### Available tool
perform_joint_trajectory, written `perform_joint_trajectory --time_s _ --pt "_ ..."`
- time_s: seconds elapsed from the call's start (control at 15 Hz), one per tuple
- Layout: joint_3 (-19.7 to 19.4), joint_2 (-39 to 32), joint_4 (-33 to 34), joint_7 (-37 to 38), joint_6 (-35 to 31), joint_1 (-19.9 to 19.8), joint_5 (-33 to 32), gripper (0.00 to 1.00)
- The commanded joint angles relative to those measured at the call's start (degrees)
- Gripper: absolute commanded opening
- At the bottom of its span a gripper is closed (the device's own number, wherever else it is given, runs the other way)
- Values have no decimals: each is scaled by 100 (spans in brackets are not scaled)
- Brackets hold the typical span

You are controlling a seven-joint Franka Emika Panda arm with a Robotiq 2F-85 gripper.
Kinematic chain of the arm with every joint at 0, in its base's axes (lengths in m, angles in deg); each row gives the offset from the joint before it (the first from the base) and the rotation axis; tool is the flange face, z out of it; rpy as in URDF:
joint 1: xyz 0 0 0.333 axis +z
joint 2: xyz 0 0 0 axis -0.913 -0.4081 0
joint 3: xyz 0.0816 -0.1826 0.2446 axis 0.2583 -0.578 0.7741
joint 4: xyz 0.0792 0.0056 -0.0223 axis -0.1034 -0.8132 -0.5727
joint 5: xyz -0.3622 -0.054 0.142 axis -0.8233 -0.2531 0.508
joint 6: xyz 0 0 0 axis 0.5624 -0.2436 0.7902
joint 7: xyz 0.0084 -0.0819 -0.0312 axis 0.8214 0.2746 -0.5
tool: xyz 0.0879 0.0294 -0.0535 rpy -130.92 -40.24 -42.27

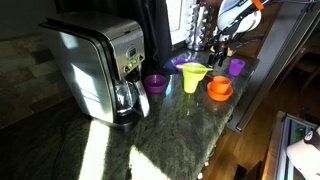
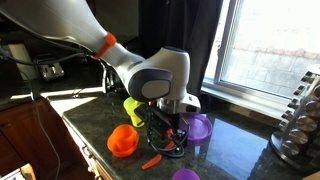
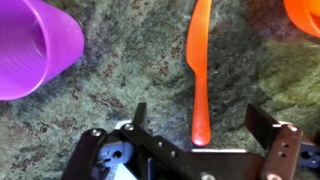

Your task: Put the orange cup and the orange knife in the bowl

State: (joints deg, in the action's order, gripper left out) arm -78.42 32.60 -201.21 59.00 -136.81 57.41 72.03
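Observation:
My fingers line up with the orange knife's handle but are still above it, so it is too early to close and my gripper goes lower next.
In the wrist view the orange knife (image 3: 200,65) lies flat on the dark stone counter, its rounded handle end between my fingers. My gripper (image 3: 200,122) hangs just above it, open, with nothing held. In an exterior view the knife (image 2: 152,160) lies on the counter below the gripper (image 2: 166,135). The orange cup (image 1: 219,83) appears to stand on the shallow orange bowl (image 1: 220,95); I cannot tell them apart clearly. The same orange pair (image 2: 123,140) shows beside the gripper. An orange edge (image 3: 305,12) shows in the corner of the wrist view.
A purple cup (image 3: 30,50) lies close beside the knife. A yellow-green funnel cup (image 1: 193,77), a small purple bowl (image 1: 155,83) and another purple cup (image 1: 237,66) stand on the counter. A coffee maker (image 1: 100,65) stands further along. The counter edge (image 1: 235,120) runs nearby.

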Motion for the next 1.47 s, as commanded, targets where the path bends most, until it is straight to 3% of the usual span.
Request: perform_joint_trajectory --time_s 0.0,0.53,1.07,1.13,1.27,1.4 --pt "97 -368 310 388 281 -96 -290 100" --pt "167 -728 636 509 952 -105 -266 100" --pt "317 -940 731 300 987 -179 1 99" --pt "344 -955 736 285 993 -192 45 97" --pt "385 -972 740 263 989 -211 140 72" --pt "420 -979 742 235 981 -233 236 65"
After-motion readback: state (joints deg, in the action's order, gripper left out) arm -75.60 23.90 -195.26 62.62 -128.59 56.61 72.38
